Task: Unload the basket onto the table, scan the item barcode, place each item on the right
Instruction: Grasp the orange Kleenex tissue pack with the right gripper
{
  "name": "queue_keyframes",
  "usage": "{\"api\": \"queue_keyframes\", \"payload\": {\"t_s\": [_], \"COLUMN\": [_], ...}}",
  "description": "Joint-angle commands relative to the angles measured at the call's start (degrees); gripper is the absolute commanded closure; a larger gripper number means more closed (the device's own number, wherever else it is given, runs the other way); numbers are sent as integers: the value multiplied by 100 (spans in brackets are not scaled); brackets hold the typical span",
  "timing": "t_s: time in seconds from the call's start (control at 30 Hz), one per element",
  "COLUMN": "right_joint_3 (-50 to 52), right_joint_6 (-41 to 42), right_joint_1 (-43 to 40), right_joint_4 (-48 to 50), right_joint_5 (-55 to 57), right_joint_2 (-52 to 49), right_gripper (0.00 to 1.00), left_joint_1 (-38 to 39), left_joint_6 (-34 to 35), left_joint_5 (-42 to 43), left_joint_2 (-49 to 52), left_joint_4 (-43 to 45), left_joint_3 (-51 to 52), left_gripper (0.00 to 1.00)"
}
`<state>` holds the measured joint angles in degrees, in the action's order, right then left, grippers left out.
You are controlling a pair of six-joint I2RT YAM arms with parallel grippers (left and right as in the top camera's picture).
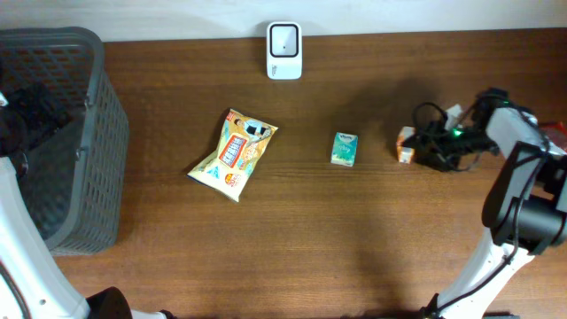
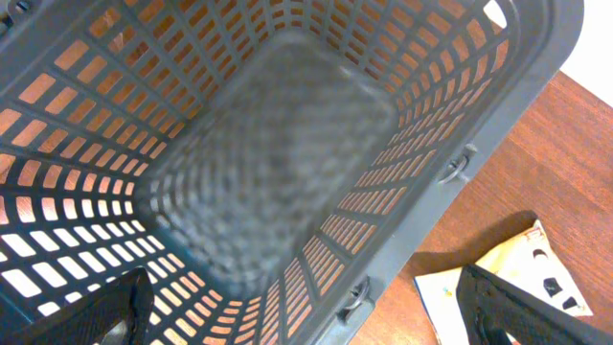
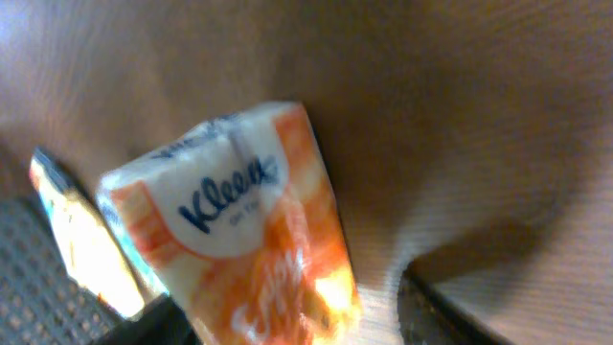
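The right gripper grabs the Kleenex tissue pack (image 1: 406, 144) by its orange end next, leaving the white logo end uncovered for barcode scanning.
An orange and white Kleenex tissue pack (image 1: 406, 144) (image 3: 249, 240) stands on the table at the right. My right gripper (image 1: 423, 146) (image 3: 306, 326) sits around it, open. The pack lies close to the left finger (image 3: 153, 326), and a gap of bare table separates it from the right finger (image 3: 460, 311). No barcode shows on the pack's visible faces. A white scanner (image 1: 284, 50) stands at the table's far edge, in the middle. My left gripper (image 1: 37, 111) (image 2: 316, 331) hangs wide open over the grey basket (image 1: 97, 133) (image 2: 498, 86), with nothing between its fingers.
A yellow snack bag (image 1: 233, 153) (image 2: 508, 273) lies left of centre, and a small green pack (image 1: 345, 149) lies right of centre. The basket takes up the left end of the table. Cables trail by the right arm (image 1: 518, 190).
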<state>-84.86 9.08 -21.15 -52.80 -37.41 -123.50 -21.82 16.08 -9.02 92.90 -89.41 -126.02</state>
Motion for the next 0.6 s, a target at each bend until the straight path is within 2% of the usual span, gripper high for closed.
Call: {"api": "queue_keyframes", "payload": {"t_s": [0.0,0.13,0.23,0.3,0.37,0.57], "right_joint_3": [-555,-1829,-2048,-1978,-1709,-857], "right_joint_6": [-291,-525,-949,-951,-951,-953], "right_joint_1": [-348,-326,-111,81,221,190], "right_joint_4": [-662,-2181,-2594,-2540,-2109,-1019], "right_joint_5": [787,2085,2140,2400,2717,2776], "right_joint_2": [179,208,208,188,186,120], "right_gripper": [29,27,27,27,21,21], "left_joint_1": [-11,-11,-11,-11,-11,-11], "left_joint_6": [39,39,39,39,39,39], "left_joint_5": [2,2,2,2,2,2], "left_joint_2": [-24,-24,-24,-24,-24,-24], "left_joint_4": [15,15,15,13,13,15], "left_joint_3": [-46,-46,-46,-46,-46,-46], "left_gripper": [1,1,1,1,1,1]}}
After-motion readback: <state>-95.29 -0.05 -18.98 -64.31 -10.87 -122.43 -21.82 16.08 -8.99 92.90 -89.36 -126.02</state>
